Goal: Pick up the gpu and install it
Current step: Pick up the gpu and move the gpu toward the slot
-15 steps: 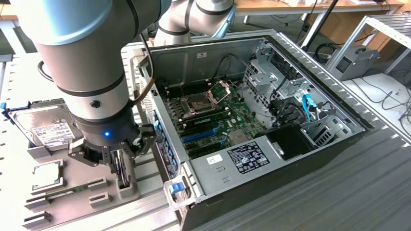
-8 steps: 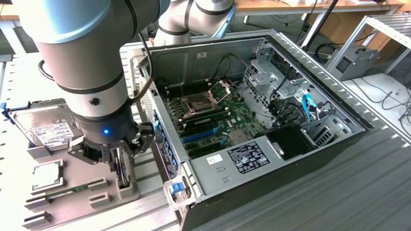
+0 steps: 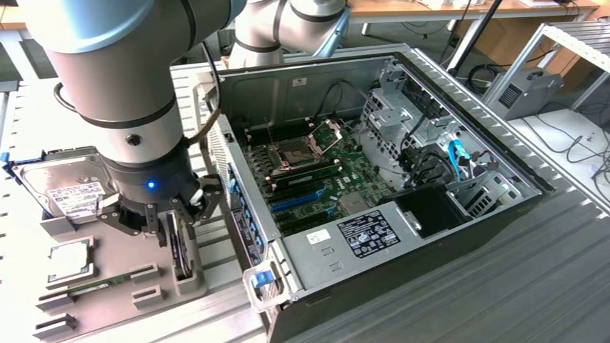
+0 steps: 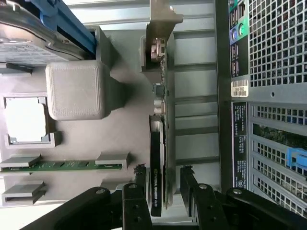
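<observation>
I should next grab the GPU by its exposed upper edge (image 3: 173, 225), across the black cooler, to pick it up, because the tray's slot surrounds the GPU's bottom.
The gpu (image 3: 179, 249) stands on edge in a slot of the grey parts tray (image 3: 119, 246), at the exterior view's left beside the open computer case (image 3: 315, 246). In the wrist view the gpu (image 4: 157, 158) is a thin card with a black cooler and a silver end bracket (image 4: 160, 24). My gripper (image 3: 170, 223) hangs right over the card. It (image 4: 163, 173) is open, with one finger (image 4: 139, 173) on each side of the card's near end and a small gap on both sides.
On the tray lie a hard drive (image 3: 67, 189), a processor chip (image 3: 68, 256) and a green memory stick (image 3: 96, 286). Inside the case, the motherboard's blue slots (image 3: 296, 200) face up. The case wall (image 4: 268, 96) runs close beside the card. A grey holder block (image 4: 79, 88) stands nearby.
</observation>
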